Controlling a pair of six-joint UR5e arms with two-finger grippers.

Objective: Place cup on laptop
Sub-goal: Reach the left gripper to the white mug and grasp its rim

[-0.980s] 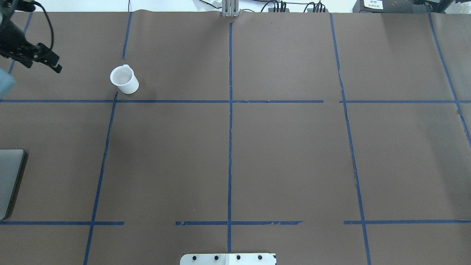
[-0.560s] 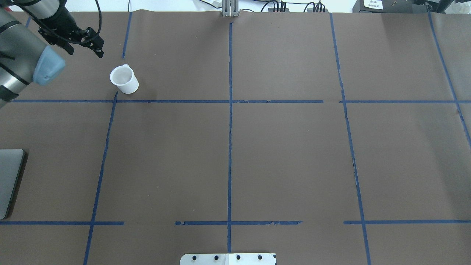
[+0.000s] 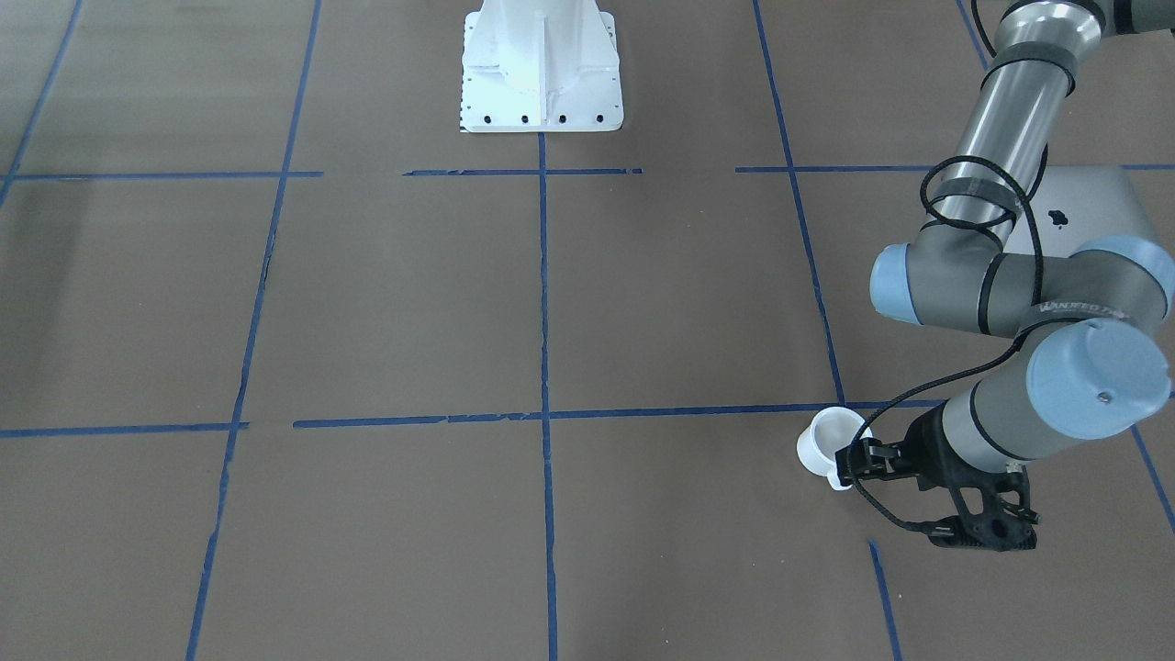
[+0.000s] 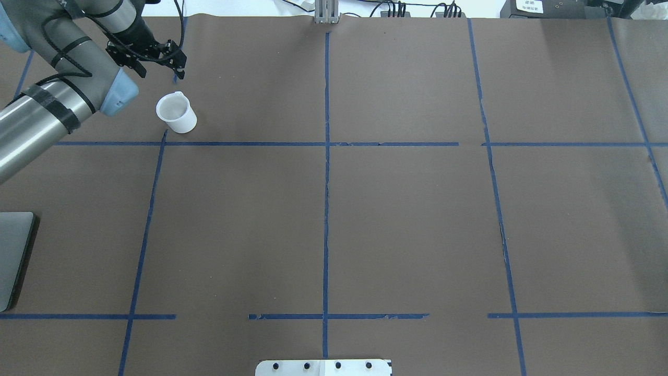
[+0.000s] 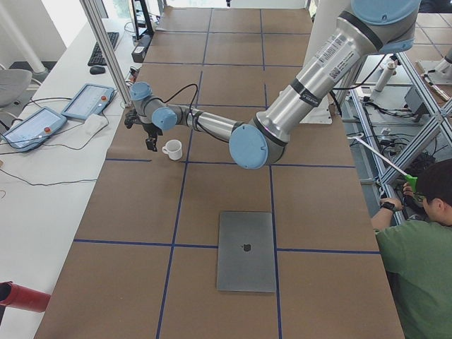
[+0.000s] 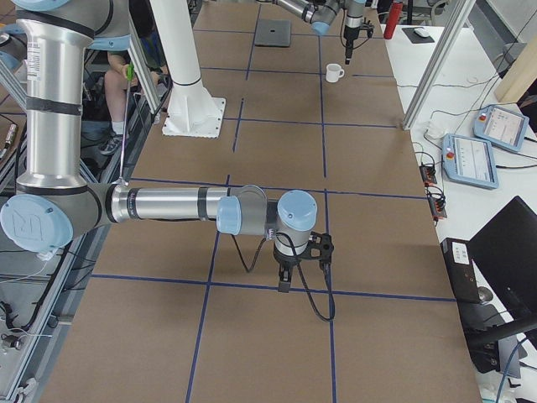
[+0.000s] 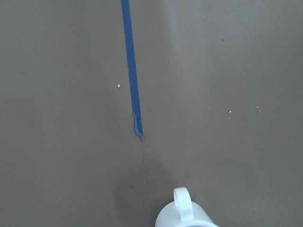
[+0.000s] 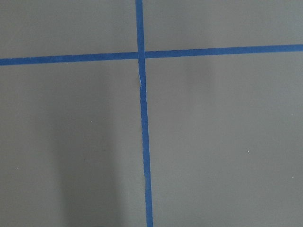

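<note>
The white cup should go on the laptop (image 3: pixel 1092 202), so my left gripper should next pick the cup up by its handle (image 3: pixel 838 480).
The small white cup (image 4: pixel 176 112) stands upright on the brown table at the far left, its handle pointing away from the robot. It also shows in the front view (image 3: pixel 831 445) and at the bottom edge of the left wrist view (image 7: pixel 187 215). My left gripper (image 4: pixel 159 65) is open and empty, hovering just beyond the cup on its far side; in the front view (image 3: pixel 913 503) its fingers are spread wide. The silver-grey laptop (image 3: pixel 1092 202) lies closed at the table's left end, nearer the robot (image 5: pixel 246 251). My right gripper (image 6: pixel 302 262) shows only in the right side view; it is open.
Blue tape lines divide the brown table cover. The white robot base plate (image 3: pixel 542 73) sits at the robot's edge. A metal post (image 4: pixel 326 13) stands at the far edge. Control tablets (image 5: pixel 85 99) lie on a side table. A seated operator (image 5: pixel 417 240) is beside the table.
My left arm has swung rightward along the table's far left, bringing the open gripper from the left edge to just beyond the cup. The cup and laptop have not moved.
</note>
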